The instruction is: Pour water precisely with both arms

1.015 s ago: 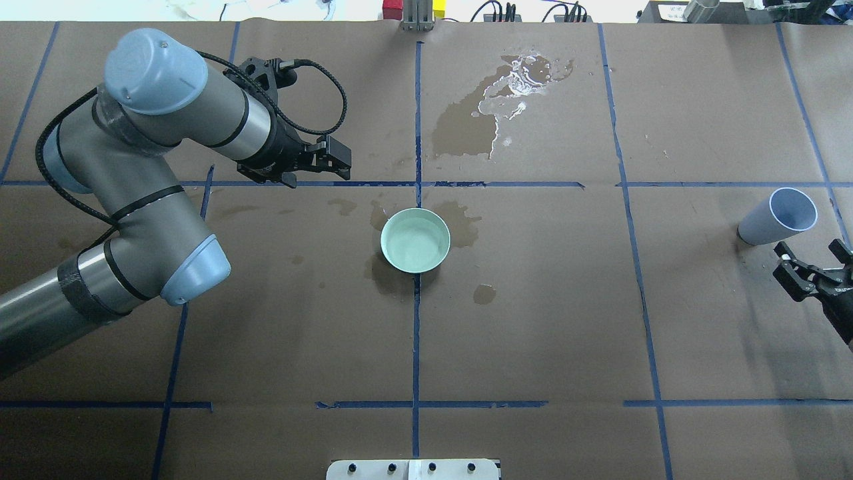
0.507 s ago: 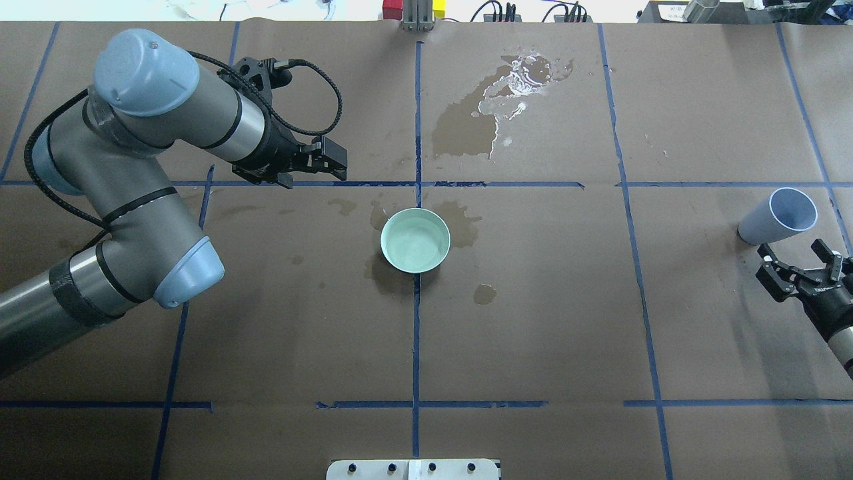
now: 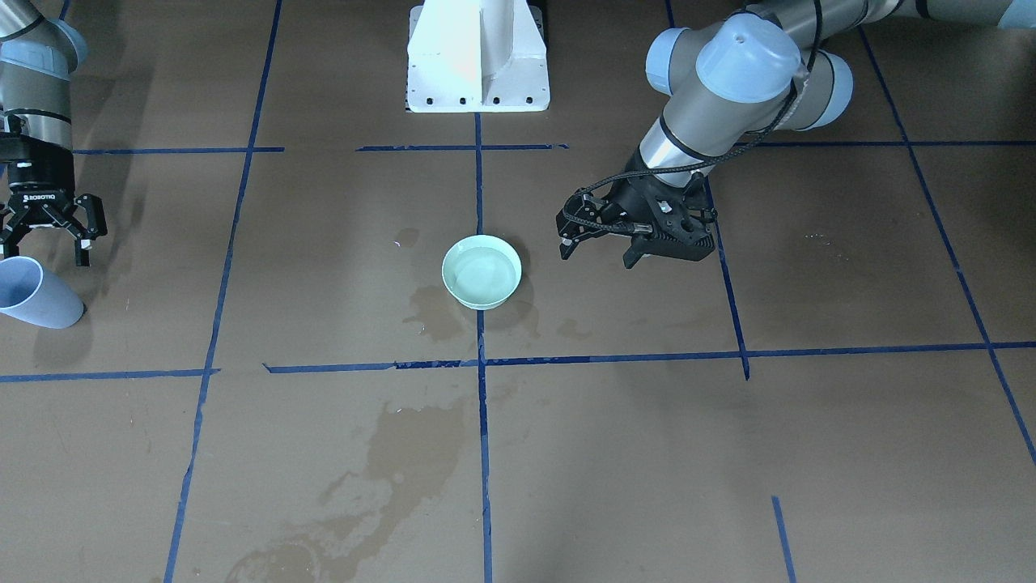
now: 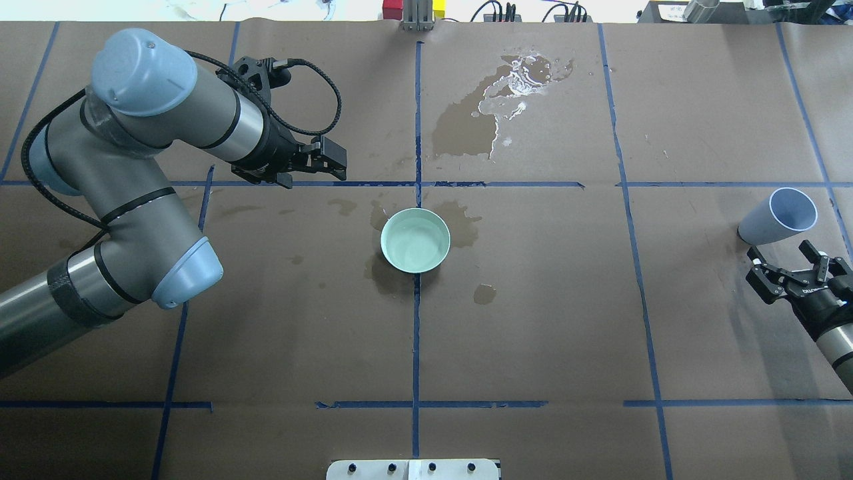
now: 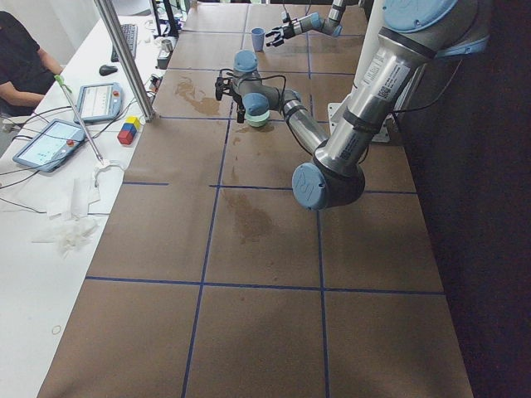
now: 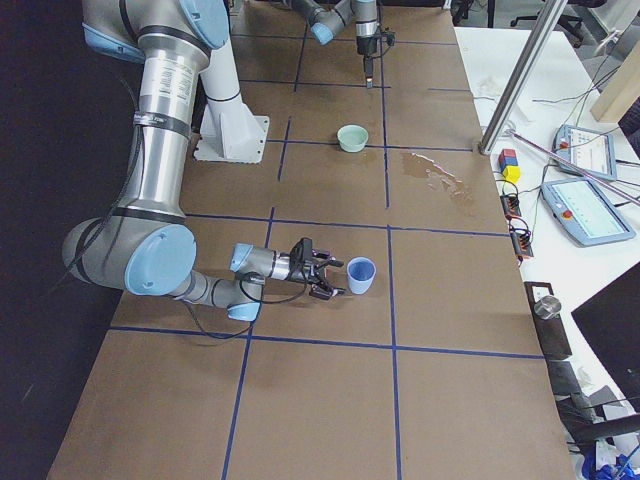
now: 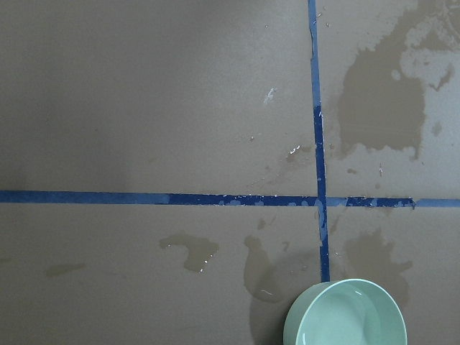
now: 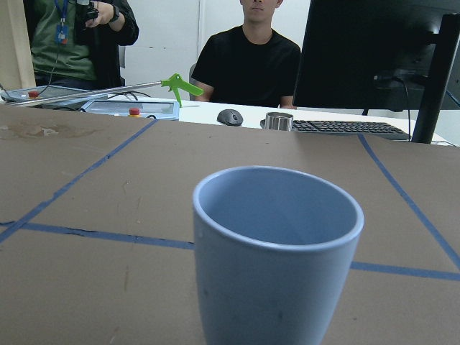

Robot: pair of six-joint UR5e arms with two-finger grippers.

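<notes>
I will next pick up the light blue cup around its body (image 3: pixel 37 300) (image 8: pixel 269 287) with my right gripper, so that I can pour water precisely into the mint-green bowl.
A mint-green bowl (image 4: pixel 415 240) stands at the table's centre and looks empty; it also shows in the front view (image 3: pixel 481 273) and the left wrist view (image 7: pixel 345 318). My left gripper (image 4: pixel 338 163) is open and empty, hovering left of and beyond the bowl (image 3: pixel 599 249). A light blue cup (image 4: pixel 780 217) stands upright at the far right (image 8: pixel 277 251). My right gripper (image 4: pixel 784 259) is open and level with the cup, just short of it, not touching (image 3: pixel 44 243). I cannot tell whether the cup holds water.
A glossy puddle with a brown wet stain (image 4: pixel 496 107) lies beyond the bowl. Smaller stains (image 4: pixel 484 293) ring the bowl. Blue tape lines (image 4: pixel 416 333) grid the brown paper. The white pedestal (image 3: pixel 477 57) is at the robot's side. Operators sit past the far edge (image 8: pixel 248 61).
My right gripper has moved in toward the blue cup, still open. My left arm has drawn back slightly to the left, its gripper still open.
</notes>
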